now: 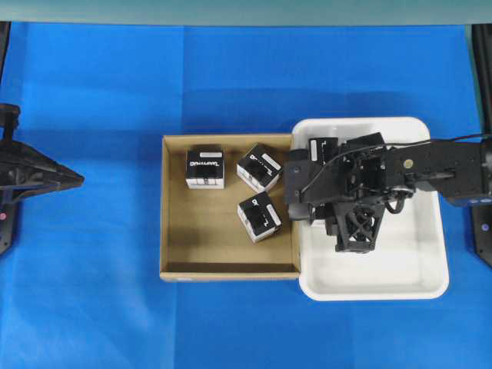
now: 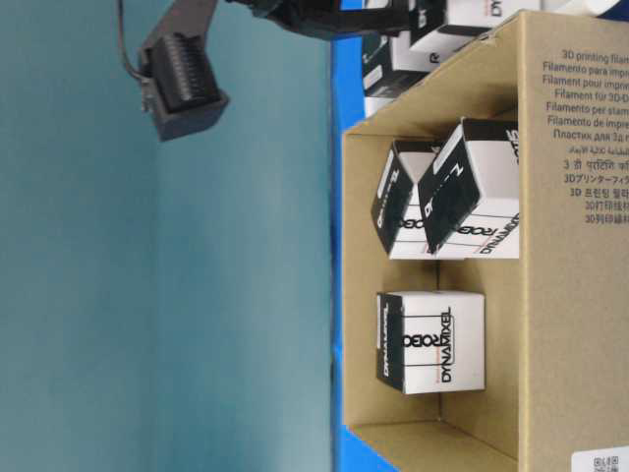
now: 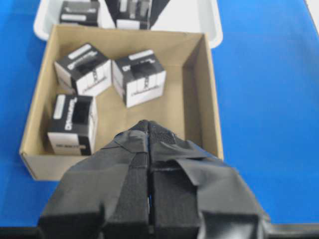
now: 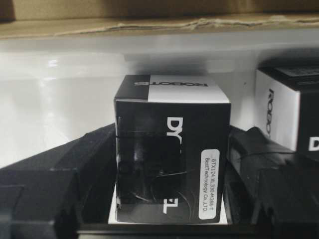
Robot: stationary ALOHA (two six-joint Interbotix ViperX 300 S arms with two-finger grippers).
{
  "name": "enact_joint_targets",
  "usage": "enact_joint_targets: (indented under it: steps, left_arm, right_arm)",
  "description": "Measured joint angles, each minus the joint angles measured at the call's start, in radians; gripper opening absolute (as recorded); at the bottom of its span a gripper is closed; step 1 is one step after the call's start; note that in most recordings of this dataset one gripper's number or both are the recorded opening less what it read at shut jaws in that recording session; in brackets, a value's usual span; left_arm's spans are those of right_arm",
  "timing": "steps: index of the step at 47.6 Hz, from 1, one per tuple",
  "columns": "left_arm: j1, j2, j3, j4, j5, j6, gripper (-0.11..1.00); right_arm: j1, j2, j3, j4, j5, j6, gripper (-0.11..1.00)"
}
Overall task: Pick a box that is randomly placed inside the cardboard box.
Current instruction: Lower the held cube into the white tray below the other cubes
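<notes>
The black carton sits low inside the white tray and would stand there, so the robot's right gripper needs to let go of it now.
The brown cardboard box lies at mid-table and holds three black cartons with white labels: one at its back left, one at its back right, and one just right of the middle. My right gripper is down inside the white tray, against the tray's left wall. In the right wrist view its jaws are closed on both sides of a black carton. My left gripper is shut and empty, well left of the cardboard box; its closed tips point at the box.
The white plastic tray touches the cardboard box's right wall. Another black carton stands in the tray's far left corner, and one stands right of the held carton. Blue cloth covers the table.
</notes>
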Motion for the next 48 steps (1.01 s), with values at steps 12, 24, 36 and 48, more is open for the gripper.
enact_joint_targets:
  steps: [12,24,36,48]
  left_arm:
    - [0.000,0.002,0.000,0.000,-0.003,0.000,-0.07]
    - [-0.002,0.002,-0.002,0.000,-0.003,0.000,-0.07]
    - [-0.003,0.002,0.000,0.000,-0.003,0.000,-0.07]
    - [-0.003,0.002,-0.002,0.000,-0.003,0.000,-0.07]
  right_arm:
    - [0.000,0.002,0.002,0.000,-0.018,-0.002,0.61]
    - [-0.003,0.003,0.002,0.000,-0.021,0.002,0.62]
    - [-0.009,0.006,-0.002,0.000,-0.021,0.009,0.84]
    - [-0.018,0.011,-0.002,0.000,-0.026,0.012,0.96]
